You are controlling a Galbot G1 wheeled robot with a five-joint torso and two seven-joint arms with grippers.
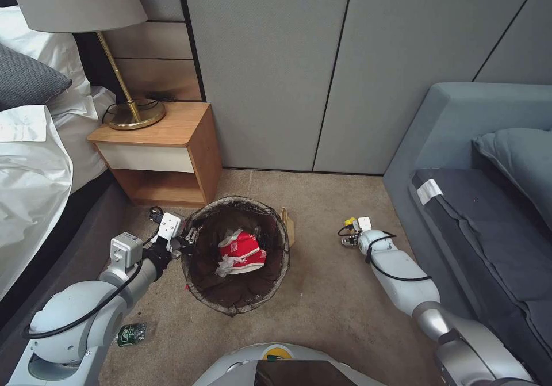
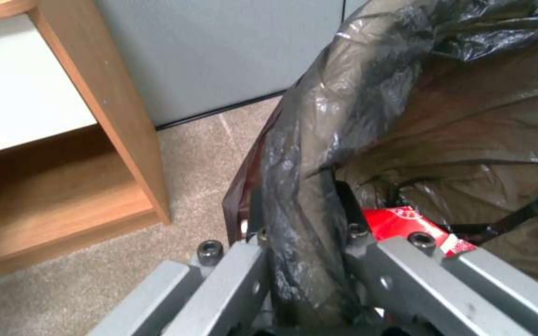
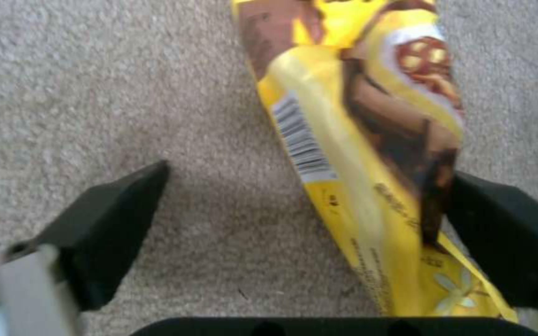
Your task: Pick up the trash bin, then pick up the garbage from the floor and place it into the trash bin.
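Observation:
Next, my right gripper grabs the yellow snack packet (image 3: 356,116) by its narrow flattened end to drop it into the trash bin.
The trash bin (image 1: 198,271), round and lined with a dark bag, is on the carpet in front of me. My left gripper (image 1: 187,239) is shut on its left rim. In the left wrist view one finger (image 2: 253,210) is outside the bag-covered rim (image 2: 306,140) and the other inside. A red-and-white wrapper (image 1: 241,249) and white tissue lie in the bin. My right gripper (image 3: 306,210) hangs open just above the floor (image 1: 328,299). A yellow snack packet (image 3: 356,116) lies between its fingers, against one pad (image 3: 506,233).
A green-labelled bottle (image 1: 132,334) lies by my left arm. A brownish-yellow wrapper lies to the right of the bin. The wooden nightstand (image 1: 167,156) with a lamp and the bed stand to the left. A grey sofa (image 1: 477,202) is on the right.

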